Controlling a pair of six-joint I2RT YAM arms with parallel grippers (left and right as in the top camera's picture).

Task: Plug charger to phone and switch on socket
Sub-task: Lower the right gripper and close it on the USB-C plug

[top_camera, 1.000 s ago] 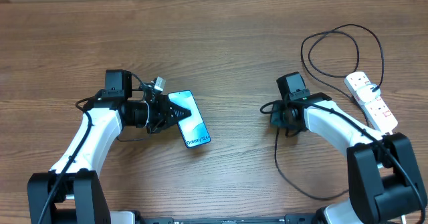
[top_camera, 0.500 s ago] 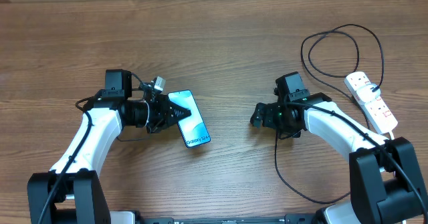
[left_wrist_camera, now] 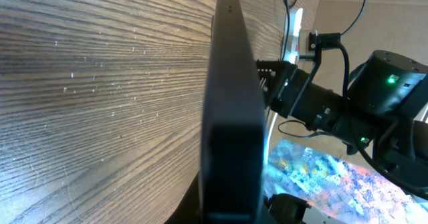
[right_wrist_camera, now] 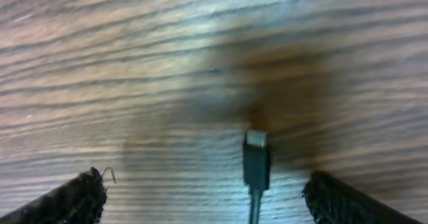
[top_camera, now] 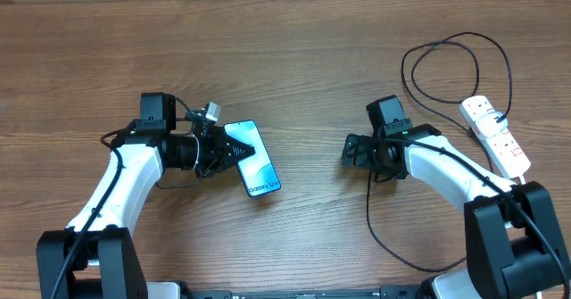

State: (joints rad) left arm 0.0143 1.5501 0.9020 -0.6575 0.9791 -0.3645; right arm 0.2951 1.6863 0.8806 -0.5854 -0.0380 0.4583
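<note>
My right gripper grabs the charger plug by its black body behind the metal tip next. That leaves the plug's tip to plug into the phone.
My left gripper is shut on the middle of the phone, whose lit blue screen faces up and whose "Galaxy" end points to the front. The left wrist view shows the phone edge-on, with its dark side toward the camera. My right gripper stands open, low over the table. The charger plug tip lies loose on the wood between the open fingers, touching neither. Its black cable trails back under the right arm and loops to the white socket at the far right.
The cable makes a wide loop behind the socket. Bare wood separates the phone from the right gripper. In the left wrist view the right arm shows beyond the phone.
The right gripper has opened and let go of the charger plug, which now lies on the table. Its fingers have shifted slightly left. The left arm and phone have not moved.
</note>
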